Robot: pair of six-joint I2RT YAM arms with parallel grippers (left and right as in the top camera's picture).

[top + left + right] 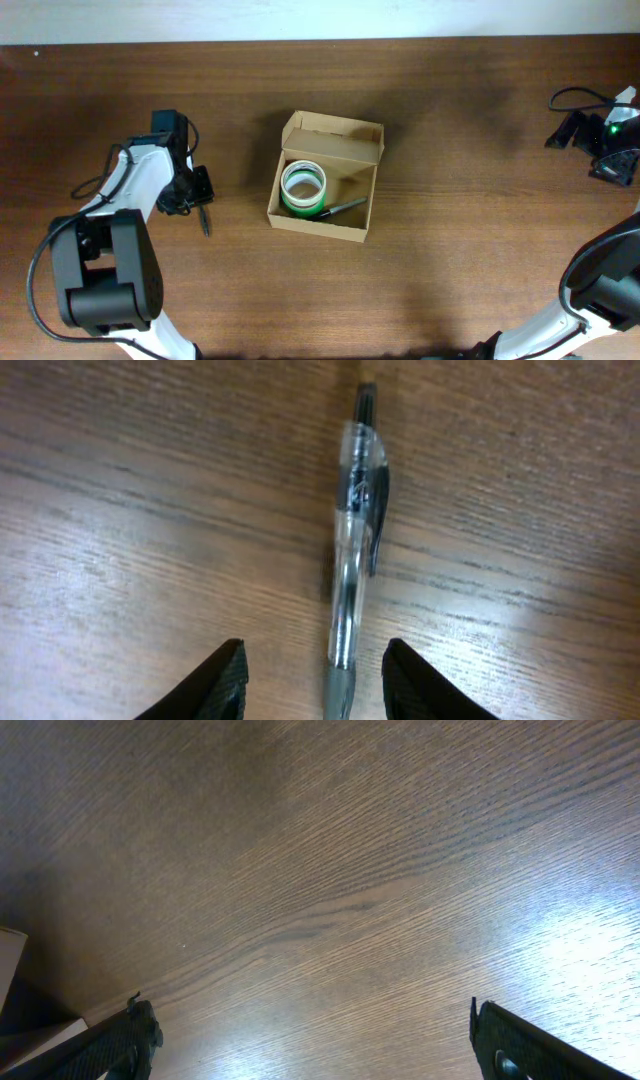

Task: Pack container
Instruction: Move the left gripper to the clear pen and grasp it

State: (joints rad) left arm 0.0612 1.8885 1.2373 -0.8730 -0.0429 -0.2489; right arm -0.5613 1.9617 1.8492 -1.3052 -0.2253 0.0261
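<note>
I should lower my left gripper before I close it on the clear pen: the pen looks small, and the fingers are above the pen's body (202, 211) (343, 642).
The container (353, 232) is a small tan cardboard box at mid table, its flap lid open toward the back. Inside lie a white-and-green tape roll (303, 188) and a dark pen (346, 207). A clear pen with a black clip (354, 550) lies on the table at the left; it also shows in the overhead view (205, 220). My left gripper (313, 685) is open, low over it, with the pen's grip end between the fingers, not touching them. My right gripper (310, 1040) is open wide and empty over bare wood at the far right (600, 150).
The wooden table's back edge (320, 40) meets a pale wall. A cable (575, 95) loops by the right arm. A corner of the box (10, 960) shows at the left of the right wrist view.
</note>
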